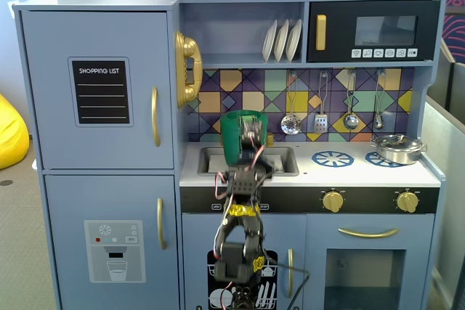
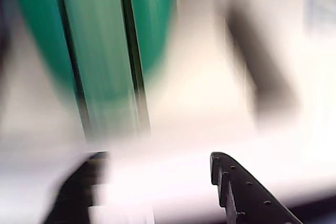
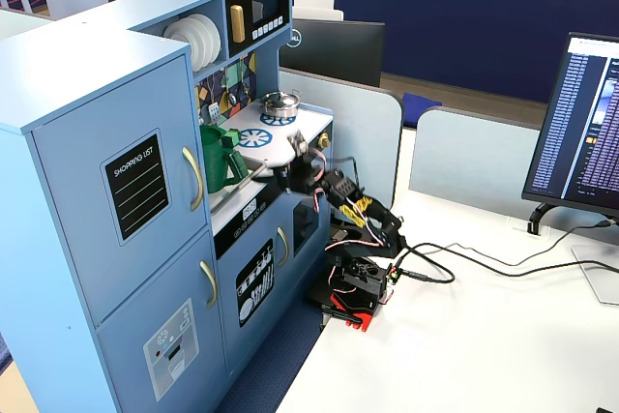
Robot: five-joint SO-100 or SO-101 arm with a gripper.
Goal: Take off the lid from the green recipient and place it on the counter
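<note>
The lid needs to be grabbed next by its square handle (image 1: 250, 116). My gripper can then take it off the green recipient and put it on the counter.
The tall green recipient (image 1: 234, 139) stands at the sink's middle. In the blurred wrist view it fills the upper left (image 2: 37, 35), with its lighter strap handle (image 2: 100, 51) facing me. Its top shows as a flat green band (image 1: 245, 115); I cannot tell the lid from the pot's rim in any view. My gripper (image 1: 252, 141) is raised in front of the pot at mid height, close to it. In the wrist view the gripper (image 2: 157, 182) has its jaws wide apart with nothing between them. The white counter (image 1: 341, 173) runs to the right. The pot (image 3: 219, 157) and gripper (image 3: 281, 174) also show from the side.
A silver steel pot (image 1: 397, 148) sits on the right burner rings. The recessed sink (image 1: 282, 161) lies behind the arm. Utensils (image 1: 320, 117) hang on the back wall. The arm's base (image 3: 353, 287) stands on a white desk with cables beside the kitchen.
</note>
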